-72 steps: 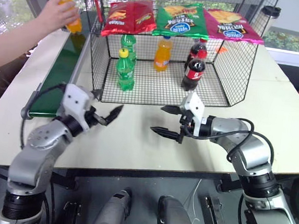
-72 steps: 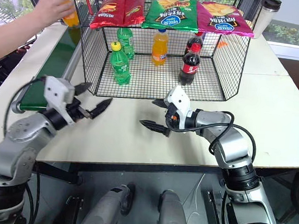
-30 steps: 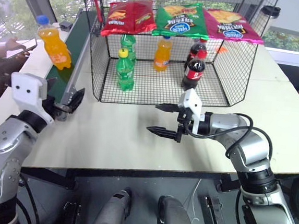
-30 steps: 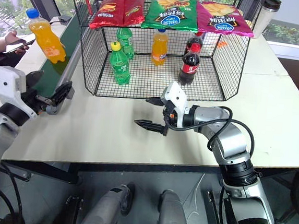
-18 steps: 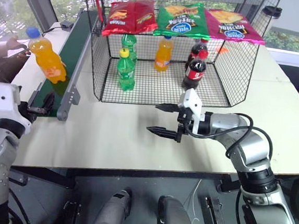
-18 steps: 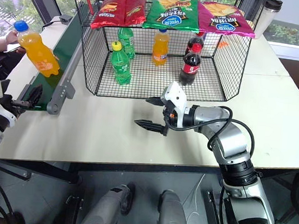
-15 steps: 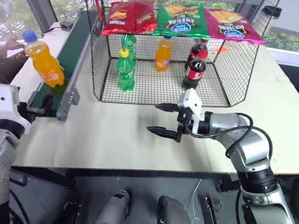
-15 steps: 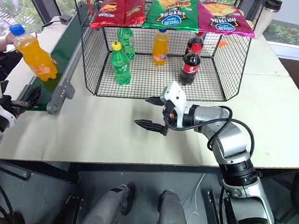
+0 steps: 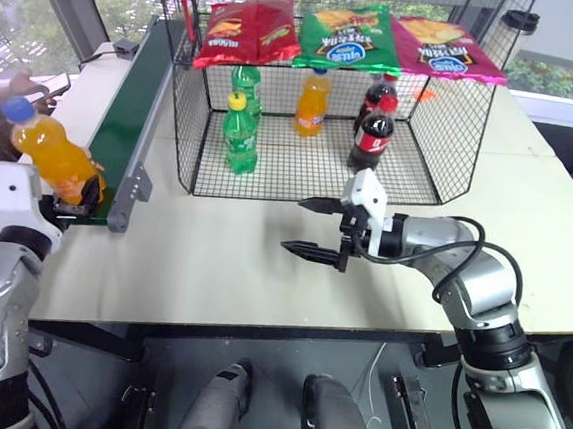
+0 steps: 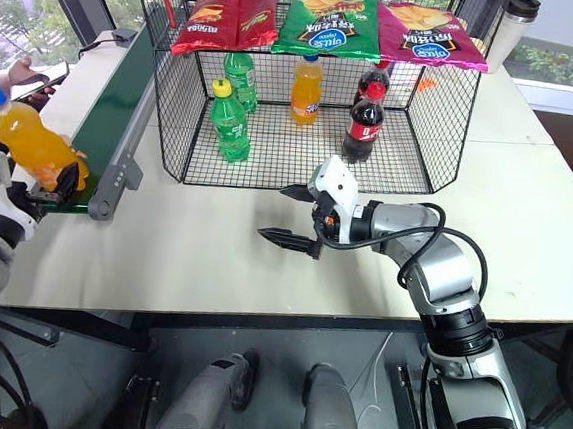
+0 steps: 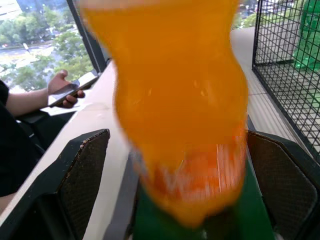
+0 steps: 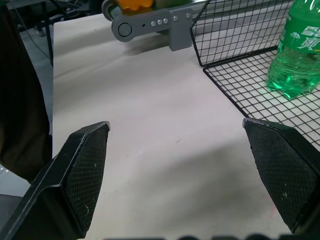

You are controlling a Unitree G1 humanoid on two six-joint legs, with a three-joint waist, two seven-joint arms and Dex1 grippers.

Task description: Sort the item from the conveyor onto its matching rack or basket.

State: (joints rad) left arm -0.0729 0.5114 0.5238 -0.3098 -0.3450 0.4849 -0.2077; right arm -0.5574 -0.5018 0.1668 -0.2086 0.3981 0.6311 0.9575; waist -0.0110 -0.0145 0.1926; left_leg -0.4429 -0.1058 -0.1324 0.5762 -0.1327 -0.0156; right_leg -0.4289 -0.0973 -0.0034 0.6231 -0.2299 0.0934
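Note:
My left gripper should close on the orange bottle's lower part (image 9: 71, 182), as my fingers are on either side of it.
The item, an orange soda bottle (image 9: 52, 160) with a blue cap, leans left at the near end of the dark green conveyor (image 9: 135, 111). My left gripper (image 9: 77, 199) sits at that belt end, open. In the left wrist view the bottle (image 11: 180, 100) stands between the two wide-spread fingers (image 11: 82, 175), and no contact shows. My right gripper (image 9: 296, 225) hovers open over the table in front of the black wire basket (image 9: 410, 175), with nothing between its fingers.
The basket holds two green soda bottles (image 9: 241, 135), an orange one (image 9: 312, 101) and two cola bottles (image 9: 374, 132). Red, green and pink chip bags (image 9: 347, 34) lie on its top. A person's hand with a phone (image 9: 32, 87) is at far left.
The orange bottle has ridden down the belt to its near end and tipped to the left. My left gripper has moved left and down to the belt end. The right arm kept still.

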